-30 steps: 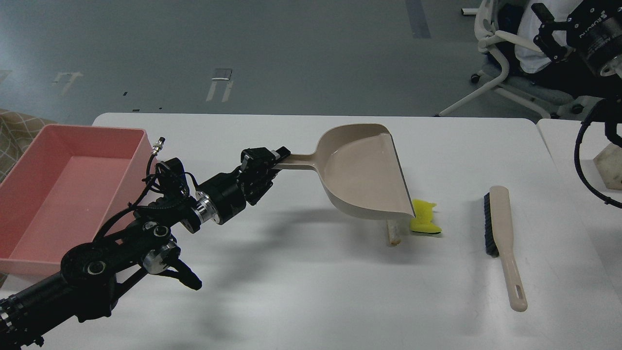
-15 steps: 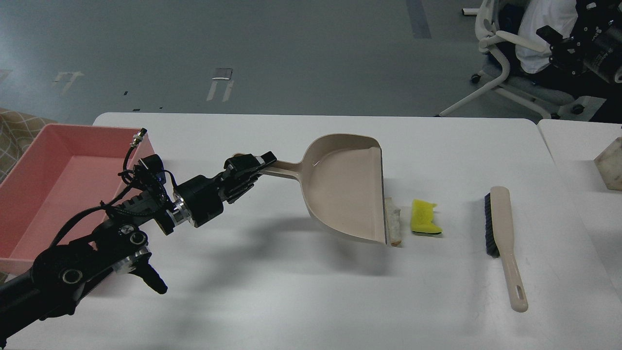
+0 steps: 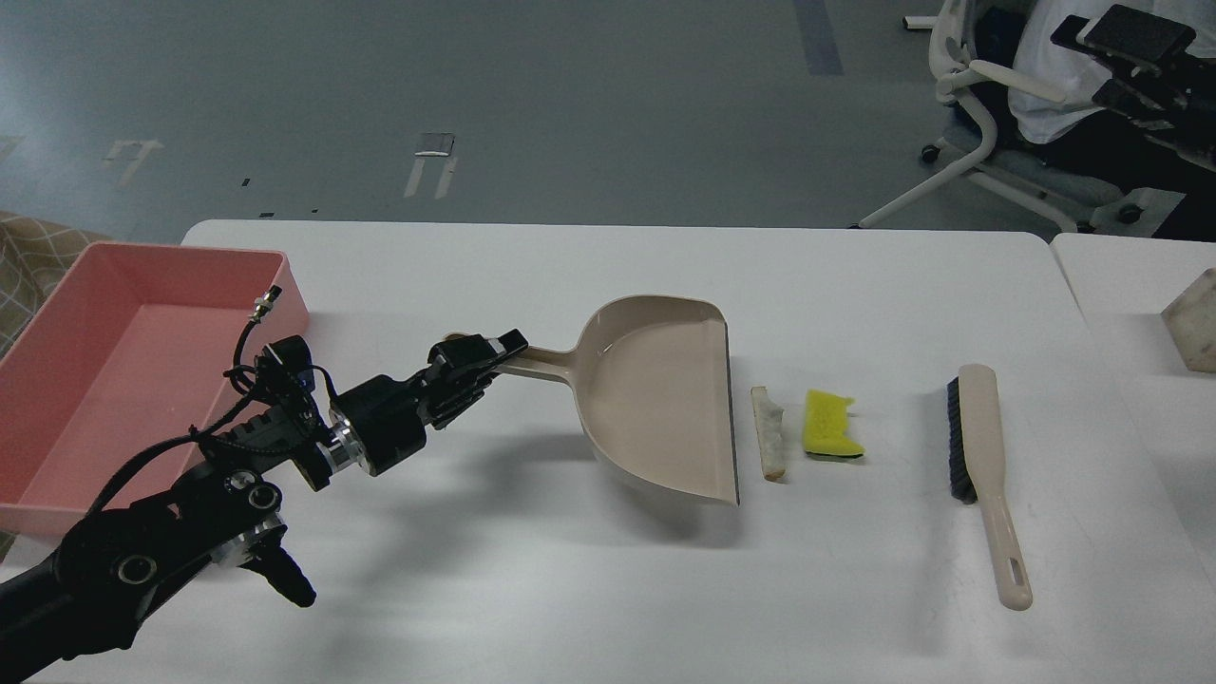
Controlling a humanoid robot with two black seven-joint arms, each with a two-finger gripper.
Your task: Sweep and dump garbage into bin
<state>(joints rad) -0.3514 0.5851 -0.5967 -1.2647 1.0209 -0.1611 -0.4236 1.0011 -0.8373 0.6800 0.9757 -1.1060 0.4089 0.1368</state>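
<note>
Next, my right gripper grabs the long brush by its handle just below the bristles, since its broad head [image 3: 978,424] risks tipping.
My left gripper [image 3: 483,353] is shut on the handle of the beige dustpan [image 3: 655,399]. The pan is tilted, with its open lip down toward the table and facing right. The garbage lies just right of that lip: a pale beige wedge [image 3: 768,445] a small gap from the lip, then a yellow sponge piece [image 3: 831,425]. The pink bin [image 3: 57,456] stands at the table's left edge, beside my left arm. My right gripper [image 3: 1078,59] is raised at the top right, off the table, fingers apart and empty.
A beige brush with dark bristles [image 3: 983,456] lies right of the sponge, handle toward me. A pale block [image 3: 1192,323] sits on a second table at the right edge. An office chair [image 3: 997,123] stands behind the table.
My left gripper has drawn the dustpan left and lowered it, uncovering the beige wedge. My right arm has shifted at the top right.
</note>
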